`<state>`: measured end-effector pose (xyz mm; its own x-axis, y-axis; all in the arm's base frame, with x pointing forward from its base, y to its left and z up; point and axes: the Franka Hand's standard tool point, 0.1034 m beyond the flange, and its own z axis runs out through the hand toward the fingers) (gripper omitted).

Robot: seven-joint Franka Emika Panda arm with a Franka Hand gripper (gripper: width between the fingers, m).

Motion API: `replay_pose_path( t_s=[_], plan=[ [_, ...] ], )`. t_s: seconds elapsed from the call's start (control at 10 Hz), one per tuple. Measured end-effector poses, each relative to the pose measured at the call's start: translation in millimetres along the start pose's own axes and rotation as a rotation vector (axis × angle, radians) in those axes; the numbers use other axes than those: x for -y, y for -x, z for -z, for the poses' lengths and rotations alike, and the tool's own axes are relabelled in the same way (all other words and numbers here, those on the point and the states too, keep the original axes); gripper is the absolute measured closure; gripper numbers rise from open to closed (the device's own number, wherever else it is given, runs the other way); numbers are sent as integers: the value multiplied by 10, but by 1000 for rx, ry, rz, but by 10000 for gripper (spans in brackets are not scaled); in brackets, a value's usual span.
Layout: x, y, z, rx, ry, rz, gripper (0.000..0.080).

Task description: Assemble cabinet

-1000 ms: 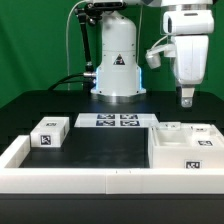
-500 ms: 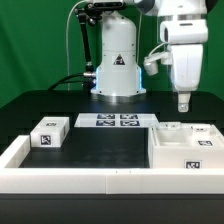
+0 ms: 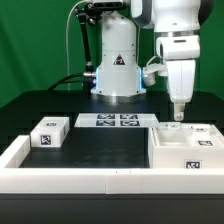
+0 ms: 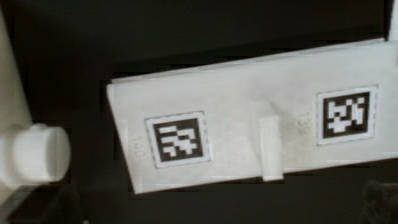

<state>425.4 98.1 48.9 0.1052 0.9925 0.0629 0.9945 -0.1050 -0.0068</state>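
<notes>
It isn't time to close yet: my fingers are above the raised rib (image 4: 269,148) on the cabinet's white side (image 4: 249,115) and would miss. My gripper should go down first and then close on the rib.
The cabinet (image 3: 186,148), a large white box with tags, stands at the exterior view's right, with small white tagged parts (image 3: 172,128) at its far side. Another small tagged block (image 3: 48,133) lies at the left. My gripper (image 3: 178,112) hangs just above the far parts of the cabinet, touching nothing. The wrist view shows a white face (image 4: 249,115) with two tags and a raised rib (image 4: 269,148), and a round white knob (image 4: 32,155) beside it. No finger shows between the dark lower corners there, so the jaws look open and empty.
The marker board (image 3: 118,121) lies in front of the robot base (image 3: 117,60). A long low white rail (image 3: 90,178) edges the black table at the front and left side.
The arm has moved toward the exterior view's left and lower, bringing my gripper down close over the cabinet's far parts. Nothing on the table has moved.
</notes>
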Motion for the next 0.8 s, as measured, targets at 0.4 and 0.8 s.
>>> replay_pose_path(
  t_s=[0.4,0.8],
  plan=[
    [70,19,-150,-6,-27,0,2],
    [133,48,-278,-9,-57,-12,2]
  ],
)
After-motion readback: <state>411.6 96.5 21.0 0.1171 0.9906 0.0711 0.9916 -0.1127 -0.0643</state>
